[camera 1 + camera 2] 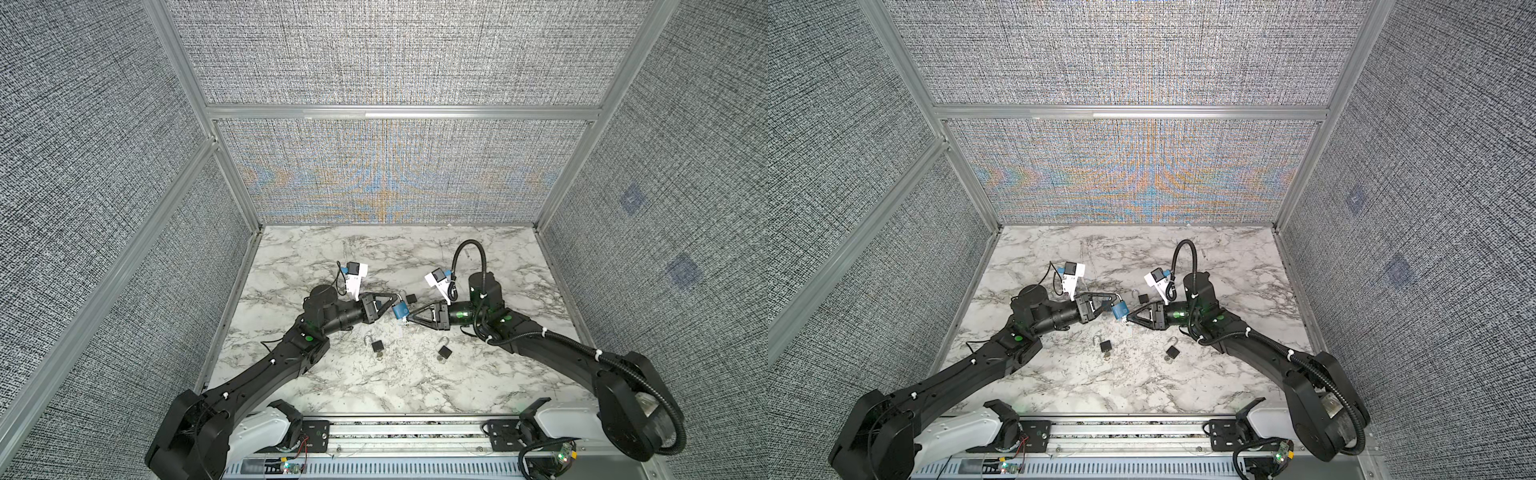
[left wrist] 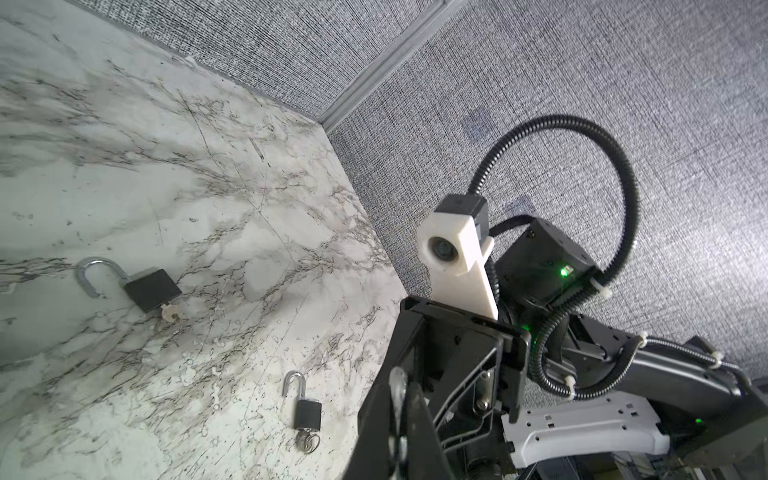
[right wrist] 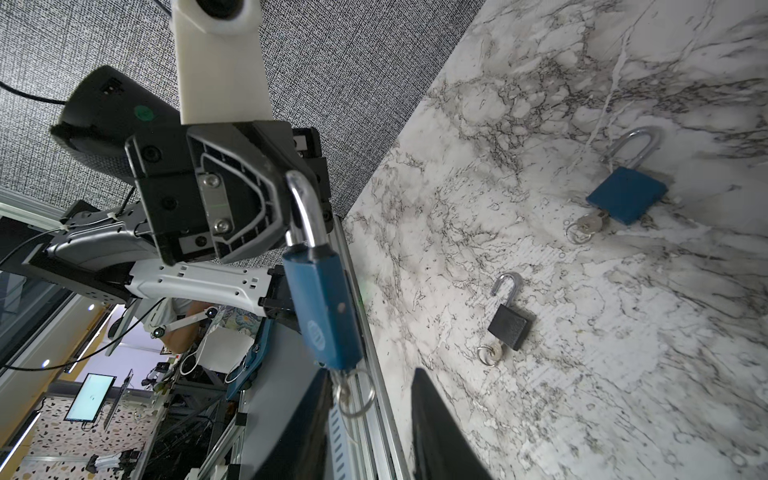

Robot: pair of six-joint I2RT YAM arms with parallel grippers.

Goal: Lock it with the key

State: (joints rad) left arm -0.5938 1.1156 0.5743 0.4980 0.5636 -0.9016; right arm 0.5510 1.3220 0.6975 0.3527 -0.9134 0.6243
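Note:
Next, my right gripper grabs the key by its head, which sticks out of the lock's bottom, to lock the padlock and draw the key straight out.
A blue padlock [image 1: 400, 309] [image 1: 1119, 309] hangs above the marble table [image 1: 332, 374], between the two arms. My left gripper [image 1: 394, 302] [image 2: 401, 399] is shut on its silver shackle [image 3: 305, 208]. The lock body [image 3: 326, 307] hangs below the shackle. Its key [image 3: 341, 388], with a ring, sticks out of the bottom. My right gripper [image 1: 409, 318] [image 3: 374, 419] is open just under the lock. The key sits beside one finger [image 3: 303, 424], and the other finger stands well apart from it. Whether the shackle is pushed home I cannot tell.
Other open padlocks with keys lie on the marble: one [image 1: 378, 345] in front of the left gripper, one [image 1: 444, 352] in front of the right, and one [image 1: 411, 298] just behind the grippers. The right wrist view shows a blue one [image 3: 627, 199] and a black one [image 3: 510, 326]. Fabric walls enclose three sides.

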